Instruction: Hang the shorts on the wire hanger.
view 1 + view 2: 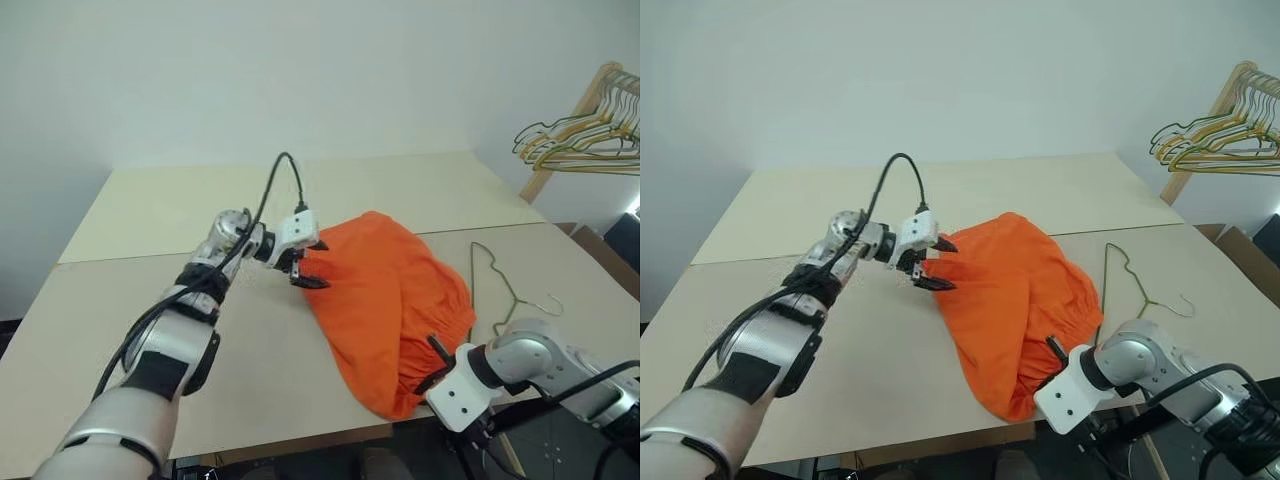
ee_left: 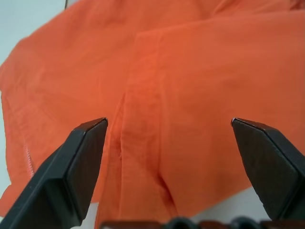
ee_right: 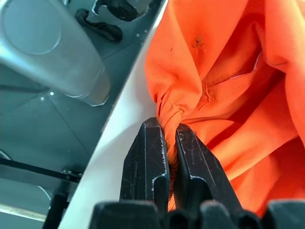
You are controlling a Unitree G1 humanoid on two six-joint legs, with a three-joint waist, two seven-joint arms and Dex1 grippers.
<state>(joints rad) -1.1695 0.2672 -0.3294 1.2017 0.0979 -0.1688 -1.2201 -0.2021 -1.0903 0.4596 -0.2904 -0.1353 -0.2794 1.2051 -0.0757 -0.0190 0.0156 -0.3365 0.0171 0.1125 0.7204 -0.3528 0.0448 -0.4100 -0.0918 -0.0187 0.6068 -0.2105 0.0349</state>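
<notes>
My left gripper should grab the folded hem (image 1: 316, 268) of the shorts next, because the hem stands up in a fold and the cloth (image 1: 375, 275) around it lies flat.
The bright orange shorts (image 1: 385, 290) lie bunched on the table, reaching from its middle to the front edge. My left gripper (image 1: 318, 265) stands open at the shorts' left edge. Its two black fingers (image 2: 86, 157) are spread wide over the cloth (image 2: 190, 95) with nothing between them. At the table's front edge my right gripper (image 3: 170, 131) is shut on a gathered fold of the shorts (image 3: 224, 71). The thin wire hanger (image 1: 513, 295) lies flat on the table just right of the shorts, partly tucked under them.
The pale table (image 1: 180, 210) is two tops joined by a seam, with bare surface to the left and behind the shorts. A bunch of yellowish and dark hangers (image 1: 585, 135) hangs on a wooden rack at the back right. Beyond the front edge is dark floor (image 3: 43, 133).
</notes>
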